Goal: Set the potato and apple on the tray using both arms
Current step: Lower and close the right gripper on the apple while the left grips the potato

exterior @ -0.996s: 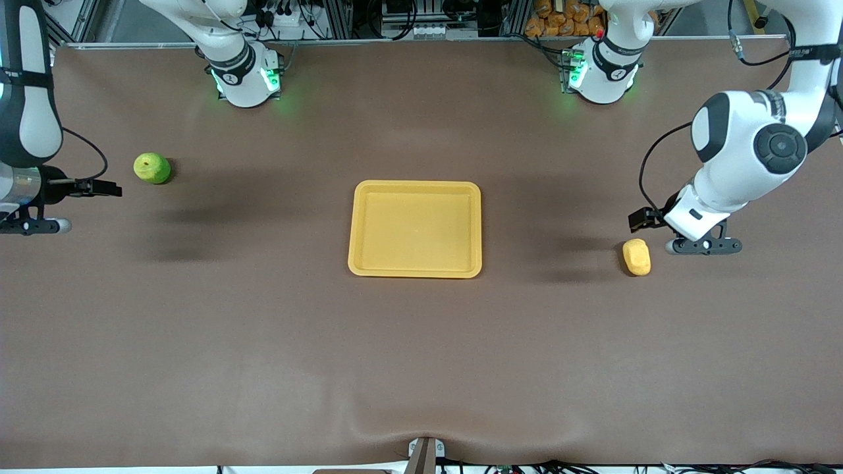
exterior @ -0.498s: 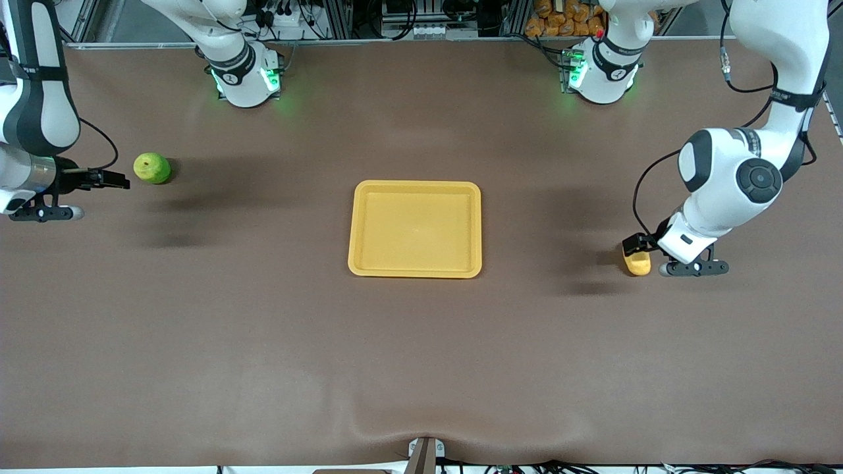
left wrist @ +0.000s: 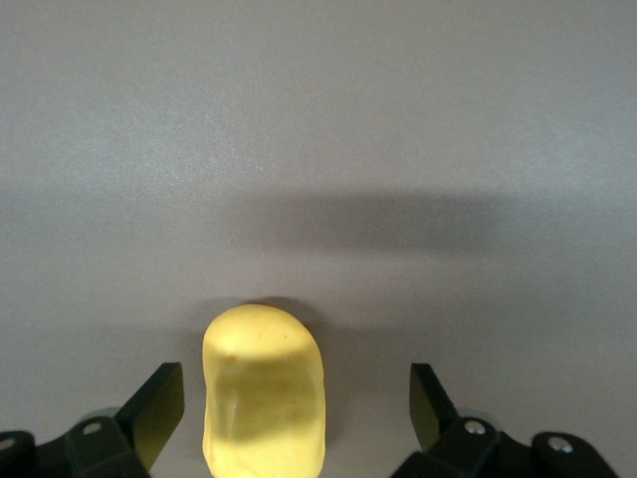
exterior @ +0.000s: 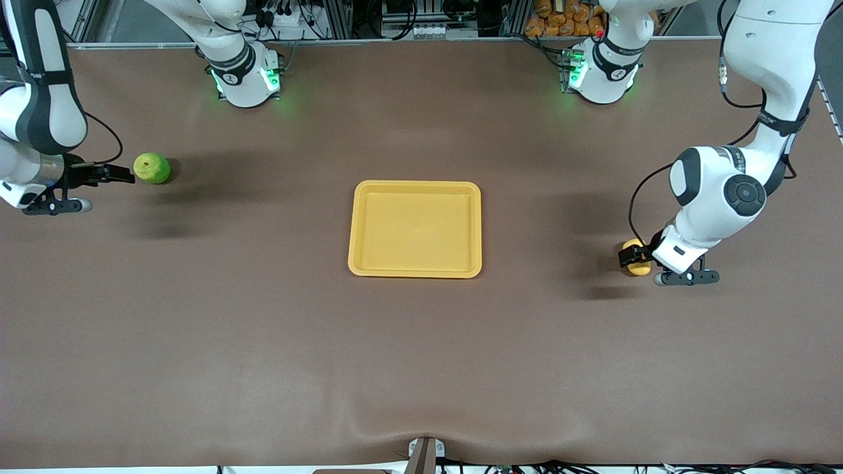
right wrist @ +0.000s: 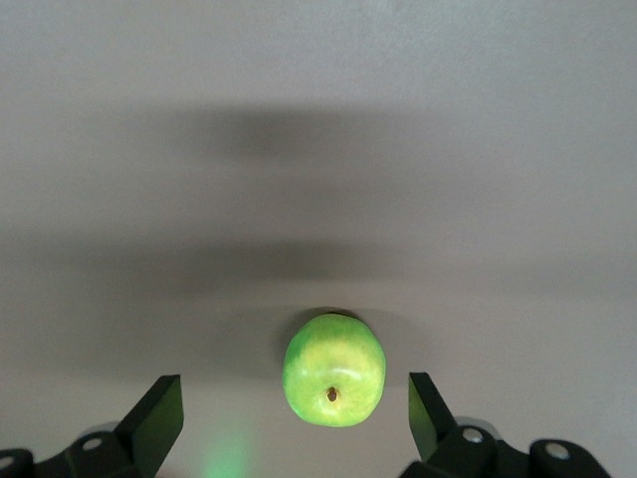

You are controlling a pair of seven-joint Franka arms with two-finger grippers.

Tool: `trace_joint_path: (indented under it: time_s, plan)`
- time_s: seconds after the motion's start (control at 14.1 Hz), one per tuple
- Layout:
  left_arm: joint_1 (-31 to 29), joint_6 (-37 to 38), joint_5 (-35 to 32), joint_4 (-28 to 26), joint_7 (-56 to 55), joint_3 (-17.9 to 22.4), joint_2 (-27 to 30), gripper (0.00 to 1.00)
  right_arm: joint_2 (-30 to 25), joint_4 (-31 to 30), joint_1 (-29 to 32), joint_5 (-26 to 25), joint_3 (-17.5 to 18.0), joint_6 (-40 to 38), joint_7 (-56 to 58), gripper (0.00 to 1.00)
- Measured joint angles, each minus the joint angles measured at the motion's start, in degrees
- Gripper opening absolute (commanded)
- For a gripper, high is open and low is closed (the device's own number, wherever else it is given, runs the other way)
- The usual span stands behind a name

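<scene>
I need to lower my left gripper's fingers before closing on the potato, because they are above the potato (exterior: 637, 265) (left wrist: 264, 398) and would miss it if I closed now.
The yellow-orange tray (exterior: 415, 185) lies mid-table. The potato (exterior: 637, 265), a yellow oblong lump, lies toward the left arm's end. My left gripper (exterior: 629, 255) is low over it, open. In the left wrist view the potato (left wrist: 264, 398) lies between the fingers (left wrist: 157, 410) of the left gripper (left wrist: 294, 403), with gaps on both sides. The green apple (exterior: 152, 168) sits toward the right arm's end. My right gripper (exterior: 126, 175) is beside it, open. In the right wrist view the apple (right wrist: 334, 370) sits at the mouth of the right gripper (right wrist: 294, 410), untouched.
The table (exterior: 421, 355) has a bare, smooth brown top. The two green-lit arm bases (exterior: 244, 79) (exterior: 599, 76) stand along the table's edge farthest from the front camera. A small bracket (exterior: 425, 451) sits at the nearest edge.
The left gripper has come down from beside the potato to straddle it. The right gripper has moved toward the apple, up to its side. Both stayed open.
</scene>
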State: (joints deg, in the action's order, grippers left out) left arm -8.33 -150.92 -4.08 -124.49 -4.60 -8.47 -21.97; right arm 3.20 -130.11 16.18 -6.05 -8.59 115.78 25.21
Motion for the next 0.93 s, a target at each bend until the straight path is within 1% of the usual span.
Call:
trace_joint_path:
  time_s: [0.21, 0.36, 0.57, 0.71, 0.78, 0.93]
  plan:
    - [-0.7, -0.8, -1.5, 0.1, 0.0, 0.3, -1.2, 0.99, 0.0, -2.0, 0.2, -1.1, 0.0, 2.0, 0.0, 1.0]
    - [-0.8, -1.2, -1.8, 0.1, 0.0, 0.5, -1.8, 0.93, 0.0, -3.6, 0.7, -1.3, 0.0, 3.9, 0.1, 1.0]
    - [-1.0, -1.6, -1.9, 0.1, 0.0, 0.7, -2.4, 0.81, 0.0, -6.4, 1.6, -2.8, -0.1, 7.0, 0.1, 1.0]
    - [-1.0, -2.3, -1.9, 0.1, 0.0, 0.8, -3.1, 0.73, 0.0, -7.5, 2.3, -3.4, -0.1, 7.7, 0.1, 1.0]
    - [-1.0, -2.5, -1.9, 0.1, 0.0, 0.8, -3.4, 0.68, 0.0, -7.8, 2.7, -3.4, -0.1, 7.7, 0.1, 1.0]
    - [-1.0, -3.0, -1.9, 0.2, 0.0, 0.8, -4.1, 0.55, 0.0, -8.2, 3.5, -3.4, -0.1, 7.7, 0.1, 1.0]
